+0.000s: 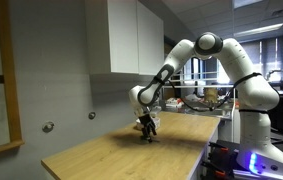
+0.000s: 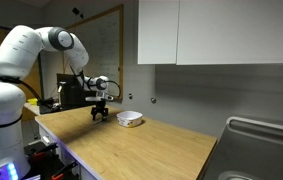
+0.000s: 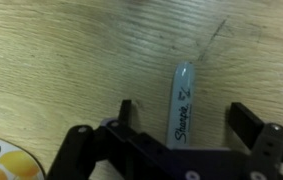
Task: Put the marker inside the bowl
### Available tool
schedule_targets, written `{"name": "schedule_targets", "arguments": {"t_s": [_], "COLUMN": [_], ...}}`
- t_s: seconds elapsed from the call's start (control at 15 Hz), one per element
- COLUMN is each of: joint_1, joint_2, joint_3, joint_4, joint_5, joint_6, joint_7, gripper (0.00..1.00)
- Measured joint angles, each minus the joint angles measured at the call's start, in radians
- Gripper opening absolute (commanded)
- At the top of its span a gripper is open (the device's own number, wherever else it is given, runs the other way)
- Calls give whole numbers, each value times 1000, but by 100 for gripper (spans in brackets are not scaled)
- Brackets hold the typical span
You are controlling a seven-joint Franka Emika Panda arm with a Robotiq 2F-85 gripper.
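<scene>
My fingers reach beside the marker's lettered body (image 3: 181, 115) in the wrist view, and my gripper needs to close on the marker.
The marker (image 3: 182, 105) is a thin light grey pen with dark lettering. It lies flat on the wooden table, seen in the wrist view. My gripper (image 3: 183, 108) is open and low over the table, with one finger on each side of the marker and not touching it. The gripper also shows in both exterior views (image 1: 148, 133) (image 2: 101, 115), where the marker is too small to make out. The white bowl (image 2: 130, 119) stands on the table close beside the gripper. A white-rimmed round edge with yellow inside (image 3: 1, 160) shows at the wrist view's lower left; I cannot tell if it is the bowl.
The wooden table (image 2: 141, 150) runs along a wall with cabinets (image 2: 211, 30) overhead. A metal sink (image 2: 266, 150) sits at one end of the table. Cluttered benches stand behind the arm (image 1: 206, 97). The table's front edge (image 1: 196, 150) is near the robot base.
</scene>
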Motion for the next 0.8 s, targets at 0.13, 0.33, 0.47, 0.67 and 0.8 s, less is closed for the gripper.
{"name": "schedule_targets", "arguments": {"t_s": [0.13,0.33,0.47,0.67,0.8], "joint_1": [0,2,3,3,2], "joint_2": [6,5,5,0,-6], "joint_3": [0,0,0,0,0], "joint_4": [0,5,7,8,8], "joint_5": [-1,-1,-1,-2,-4], "joint_6": [1,0,0,0,-2], "joint_7": [0,-2,-2,-2,-3], "gripper": [57,34,20,11,12]}}
